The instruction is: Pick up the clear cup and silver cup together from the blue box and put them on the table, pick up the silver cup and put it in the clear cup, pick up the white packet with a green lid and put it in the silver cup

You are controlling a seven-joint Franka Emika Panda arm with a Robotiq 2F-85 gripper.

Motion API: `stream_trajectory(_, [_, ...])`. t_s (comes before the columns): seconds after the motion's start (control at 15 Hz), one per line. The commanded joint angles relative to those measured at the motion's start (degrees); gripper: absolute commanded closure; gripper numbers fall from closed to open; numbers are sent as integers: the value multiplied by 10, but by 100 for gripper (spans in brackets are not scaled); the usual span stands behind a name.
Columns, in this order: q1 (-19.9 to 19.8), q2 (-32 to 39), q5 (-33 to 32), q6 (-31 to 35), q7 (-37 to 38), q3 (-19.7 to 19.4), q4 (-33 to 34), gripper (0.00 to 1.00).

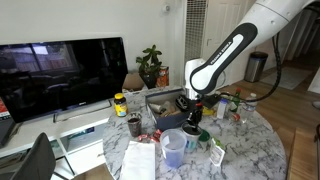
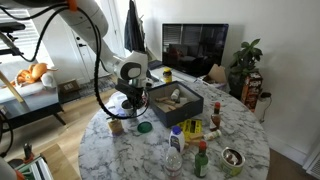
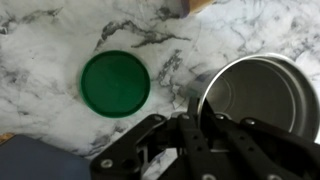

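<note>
The silver cup is outside the clear cup's open rim, so it is too early to release. My gripper should raise the silver cup about 12 cm and move it about 10 cm to the left next, to bring it inside that rim.
My gripper (image 3: 190, 135) is shut on the rim of the silver cup (image 3: 262, 95), one finger inside and one outside. A faint see-through edge hugs the cup's left side and looks like the clear cup (image 3: 194, 92), but I cannot be sure. The cup sits low over the marble table (image 3: 60, 30), to the right of a flat green disc (image 3: 115, 83). In both exterior views the gripper (image 1: 190, 117) (image 2: 130, 104) is beside the blue box (image 1: 162, 121) (image 2: 187, 112). A small white item with green on top (image 1: 216, 152) may be the packet.
A dark brownish tumbler (image 1: 134, 126) (image 2: 115, 126) stands near the gripper. The green disc (image 2: 144, 127) lies in front of the box. A clear capped bottle (image 2: 175, 152) (image 1: 250, 103), small bottles and a bowl (image 2: 232, 160) crowd the table's near side.
</note>
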Motion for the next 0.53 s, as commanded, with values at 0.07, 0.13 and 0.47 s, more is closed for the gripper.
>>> stream_trajectory(0.07, [9, -48, -27, -21, 20, -8, -15, 99])
stream_trajectory(0.13, [16, -67, -43, -30, 37, -15, -20, 99])
stream_trajectory(0.47, [44, -177, -99, -75, 183, -31, -29, 99])
